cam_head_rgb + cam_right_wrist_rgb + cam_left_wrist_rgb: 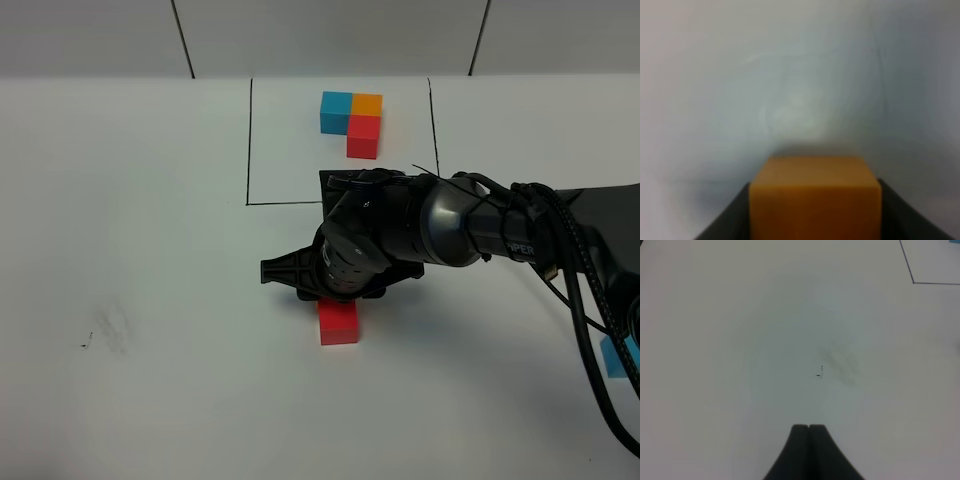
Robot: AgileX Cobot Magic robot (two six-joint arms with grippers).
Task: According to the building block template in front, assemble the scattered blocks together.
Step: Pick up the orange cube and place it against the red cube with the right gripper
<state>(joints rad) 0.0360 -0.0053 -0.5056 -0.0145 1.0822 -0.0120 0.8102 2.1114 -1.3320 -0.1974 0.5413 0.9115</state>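
Observation:
The orange cube sits low on the white table in the right wrist view. It would stay there, so my right gripper needs to open.
The building block template (351,122), an L with blue and orange abreast and red below orange, lies at the back inside a black-line rectangle (248,140). A loose red cube (338,323) sits on the white table in the middle. My right gripper (340,275) hovers right over its far side. In the right wrist view this gripper (815,215) is shut on the orange cube (815,192), which is hidden in the exterior view. A loose blue cube (611,357) lies at the right edge, partly behind cables. My left gripper (809,429) is shut and empty over bare table.
The right arm (500,230) and its cables (585,320) stretch across the right half of the table. A grey smudge (105,330) marks the table on the left, also in the left wrist view (840,365). The rectangle's corner (913,282) shows there too.

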